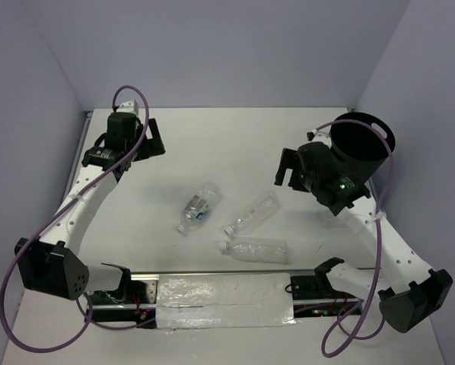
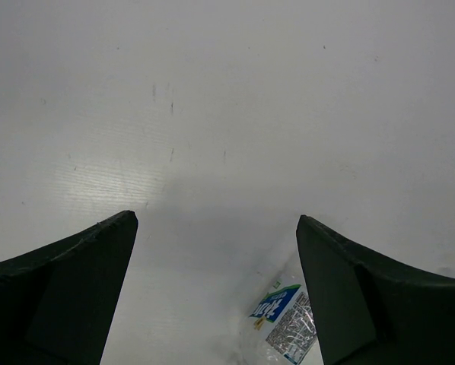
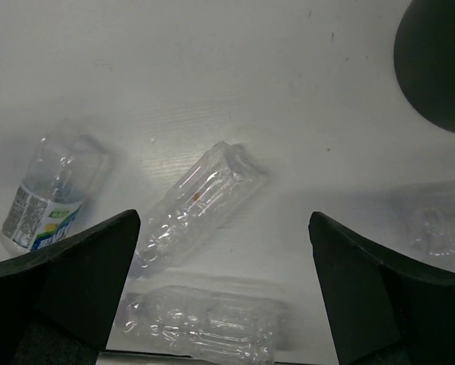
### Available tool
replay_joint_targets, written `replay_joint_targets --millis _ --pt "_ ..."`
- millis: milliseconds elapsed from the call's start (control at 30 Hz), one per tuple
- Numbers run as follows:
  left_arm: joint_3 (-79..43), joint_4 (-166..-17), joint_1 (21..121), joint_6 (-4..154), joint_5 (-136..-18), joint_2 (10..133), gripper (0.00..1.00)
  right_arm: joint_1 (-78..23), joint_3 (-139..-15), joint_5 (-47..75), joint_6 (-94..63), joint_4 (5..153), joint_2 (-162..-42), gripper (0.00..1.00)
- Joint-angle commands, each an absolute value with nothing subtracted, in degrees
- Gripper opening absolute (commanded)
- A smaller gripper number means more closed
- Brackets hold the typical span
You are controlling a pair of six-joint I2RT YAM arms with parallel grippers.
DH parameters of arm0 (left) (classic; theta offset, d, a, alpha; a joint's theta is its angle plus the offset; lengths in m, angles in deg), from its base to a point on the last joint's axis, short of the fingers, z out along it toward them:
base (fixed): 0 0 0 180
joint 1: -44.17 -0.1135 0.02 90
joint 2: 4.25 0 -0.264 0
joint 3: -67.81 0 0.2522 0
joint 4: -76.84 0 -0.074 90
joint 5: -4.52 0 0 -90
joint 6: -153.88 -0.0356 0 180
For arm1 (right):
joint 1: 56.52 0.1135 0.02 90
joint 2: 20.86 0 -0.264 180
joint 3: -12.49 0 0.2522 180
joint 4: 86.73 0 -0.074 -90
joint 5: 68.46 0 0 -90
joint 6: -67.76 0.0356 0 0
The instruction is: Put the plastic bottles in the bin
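Next, my right gripper grabs the clear bottle between the other bottles by its body near the base and puts it into the bin (image 1: 362, 144).
Four clear plastic bottles lie on the white table. The blue-and-white labelled bottle (image 1: 198, 207) is at centre left and also shows in the left wrist view (image 2: 284, 323) and the right wrist view (image 3: 49, 194). A clear bottle (image 1: 252, 214) (image 3: 201, 201) lies beside it, and another (image 1: 254, 249) (image 3: 205, 327) lies nearer the front. The black bin (image 1: 362, 144) (image 3: 440, 61) stands at the back right. My left gripper (image 1: 153, 141) (image 2: 216, 220) is open and empty at the back left. My right gripper (image 1: 287, 173) (image 3: 224, 217) is open and empty, above the table between the bottles and the bin.
A further clear bottle (image 1: 336, 220) (image 3: 440, 228) lies under my right arm, in front of the bin. A silver taped strip (image 1: 224, 300) runs along the near edge between the arm bases. Purple walls close the table at back and sides.
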State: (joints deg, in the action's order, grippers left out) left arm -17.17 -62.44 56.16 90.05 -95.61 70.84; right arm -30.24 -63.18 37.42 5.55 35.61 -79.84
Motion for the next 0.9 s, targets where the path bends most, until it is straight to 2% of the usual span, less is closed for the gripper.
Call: replay_joint_targets --millis 0,200,433,633,867 --pt "-17.31 -63.38 56.21 90.77 -95.50 68.61 0.99 -29.89 -60.36 35.63 10.61 38.09 -76.95 1.00" --pt "-17.75 -62.06 56.12 90.25 -96.03 68.70 0.99 -29.89 -49.45 26.22 25.97 47.15 -74.82 1.00" --pt "-17.05 -61.53 56.12 89.63 -96.55 67.91 0.99 -29.62 -38.20 22.69 38.75 56.74 -75.87 1.00" --pt "-16.17 -61.45 56.12 89.72 -96.73 67.56 0.99 -29.62 -36.08 21.81 41.04 62.80 -80.36 1.00" --pt "-16.52 -59.78 56.12 89.10 -98.66 67.91 0.99 -29.62 -36.43 21.81 42.36 67.90 -91.32 1.00"
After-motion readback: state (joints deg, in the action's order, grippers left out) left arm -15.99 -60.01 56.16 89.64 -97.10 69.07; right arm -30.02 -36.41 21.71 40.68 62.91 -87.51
